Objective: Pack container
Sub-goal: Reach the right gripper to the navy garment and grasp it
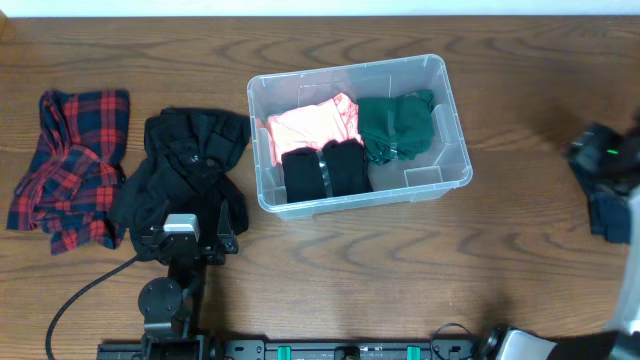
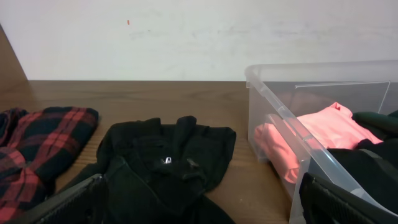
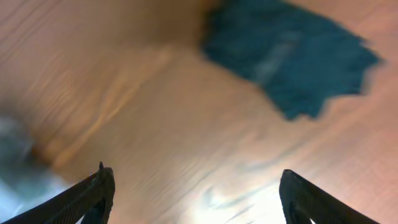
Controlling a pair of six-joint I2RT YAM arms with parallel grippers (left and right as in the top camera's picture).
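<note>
My right gripper is to pinch the cloth's layers together next, so the dark blue cloth stays folded to pack into the container's open space.
The clear plastic container (image 1: pixel 455 120) sits at the table's middle and also shows in the left wrist view (image 2: pixel 273 102). It holds a pink garment (image 1: pixel 310 125), a green garment (image 1: pixel 395 125) and a folded black garment (image 1: pixel 325 170). A black garment (image 1: pixel 185 165) lies left of it, and a red plaid shirt (image 1: pixel 70 165) lies further left. My left gripper (image 1: pixel 190 235) is open and empty, low over the black garment's near edge (image 2: pixel 161 168). My right gripper (image 1: pixel 605 160) is open and empty at the far right, near a dark blue cloth (image 1: pixel 610 215) (image 3: pixel 286 56).
The wooden table (image 1: pixel 400 270) carries everything. A white wall (image 2: pixel 186 37) stands behind the table in the left wrist view. A black cable (image 1: pixel 80 300) runs from near the left gripper down to the front edge.
</note>
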